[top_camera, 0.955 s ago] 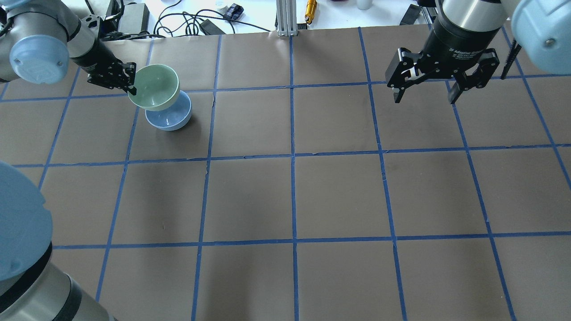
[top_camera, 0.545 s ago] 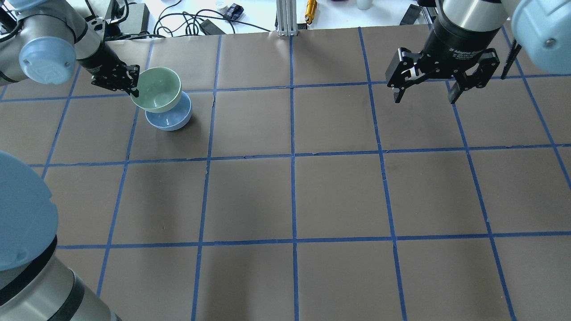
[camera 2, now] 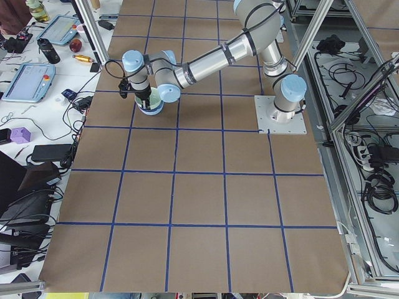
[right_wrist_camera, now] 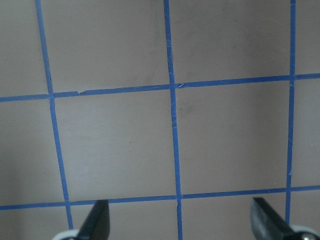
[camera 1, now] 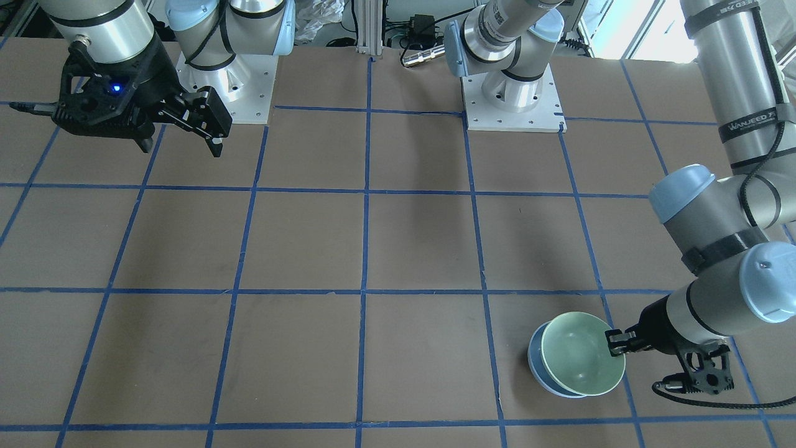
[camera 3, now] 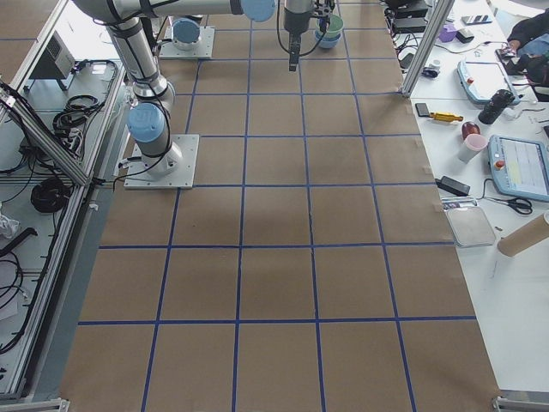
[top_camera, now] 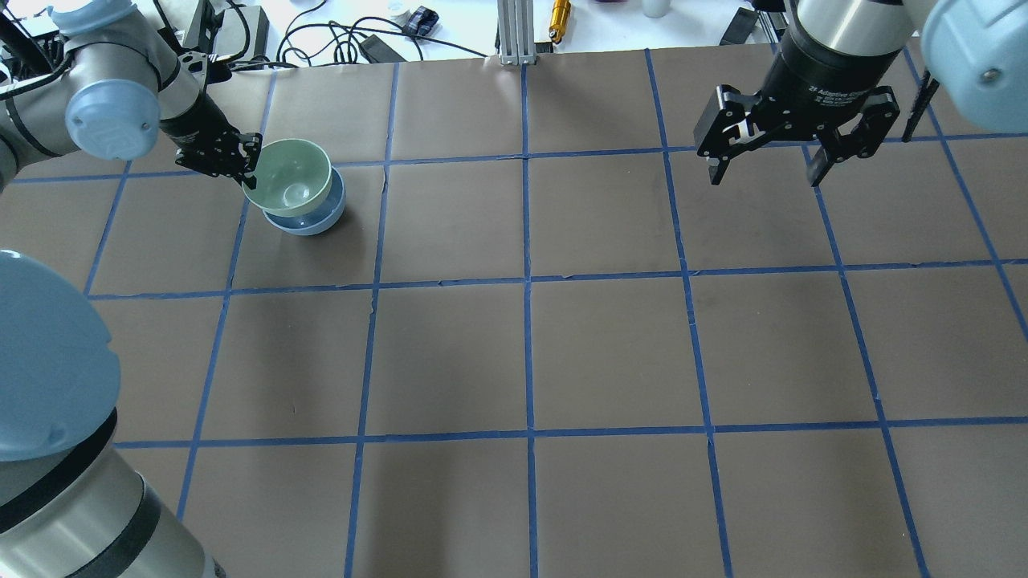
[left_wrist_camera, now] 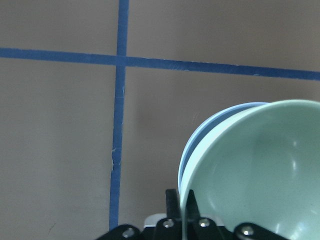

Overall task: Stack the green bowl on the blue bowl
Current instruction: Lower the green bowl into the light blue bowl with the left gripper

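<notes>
The green bowl (camera 1: pixel 581 353) sits inside the blue bowl's rim (camera 1: pixel 535 358) in the front view, so it is now time for my left gripper to open.
The green bowl (top_camera: pixel 288 177) sits tilted in the blue bowl (top_camera: pixel 309 221) at the table's far left; only the blue bowl's rim shows under it. My left gripper (top_camera: pixel 247 172) is shut on the green bowl's left rim. In the front-facing view the green bowl (camera 1: pixel 581 353) covers most of the blue bowl (camera 1: pixel 536 364), with the left gripper (camera 1: pixel 614 342) pinching its rim. The left wrist view shows the green bowl (left_wrist_camera: pixel 255 175) over the blue bowl (left_wrist_camera: pixel 220 125). My right gripper (top_camera: pixel 764 168) is open and empty, high over the far right of the table.
The brown table (top_camera: pixel 522 345) is marked with blue tape lines. Cables and small tools (top_camera: pixel 337 32) lie beyond its far edge. An aluminium post (top_camera: pixel 514 32) stands at the far middle edge.
My left gripper has lowered the green bowl and moved it right, so that it now sits down over the blue bowl. The right arm has not moved.
</notes>
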Tool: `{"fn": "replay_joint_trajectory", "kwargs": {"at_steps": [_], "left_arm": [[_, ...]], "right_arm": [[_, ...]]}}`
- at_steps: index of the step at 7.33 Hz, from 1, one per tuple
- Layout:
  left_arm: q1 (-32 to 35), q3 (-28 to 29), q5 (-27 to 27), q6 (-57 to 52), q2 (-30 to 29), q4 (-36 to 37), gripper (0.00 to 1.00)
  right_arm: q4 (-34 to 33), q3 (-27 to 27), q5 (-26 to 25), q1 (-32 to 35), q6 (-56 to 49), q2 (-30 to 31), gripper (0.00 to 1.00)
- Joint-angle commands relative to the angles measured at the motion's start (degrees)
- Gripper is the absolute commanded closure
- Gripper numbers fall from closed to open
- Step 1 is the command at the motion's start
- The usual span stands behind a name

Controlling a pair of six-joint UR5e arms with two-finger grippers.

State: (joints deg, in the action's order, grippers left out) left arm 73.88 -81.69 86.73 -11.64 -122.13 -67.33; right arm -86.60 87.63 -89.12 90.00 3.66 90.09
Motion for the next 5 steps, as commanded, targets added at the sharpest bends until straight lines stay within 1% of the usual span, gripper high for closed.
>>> {"fn": "replay_joint_trajectory", "kwargs": {"at_steps": [1,2,3,4,5], "left_arm": [[0.21,-0.14,0.10,-0.13,-0.47,0.71,1.00],[0.21,-0.14,0.19,0.04,-0.48,0.71,0.98],[0.21,-0.75,0.19,0.13,-0.82,2.45,0.58],[0.21,-2.14,-0.51,0.30,-0.83,4.73,0.28],[0.38,-2.24,-0.51,0.13,-0.22,5.54,0.19]], "right_arm": [[0.03,0.00,0.00,0.00,0.04,0.00,0.00],[0.03,0.00,0.00,0.00,0.04,0.00,0.00],[0.03,0.00,0.00,0.00,0.04,0.00,0.00],[0.03,0.00,0.00,0.00,0.04,0.00,0.00],[0.03,0.00,0.00,0.00,0.04,0.00,0.00]]}}
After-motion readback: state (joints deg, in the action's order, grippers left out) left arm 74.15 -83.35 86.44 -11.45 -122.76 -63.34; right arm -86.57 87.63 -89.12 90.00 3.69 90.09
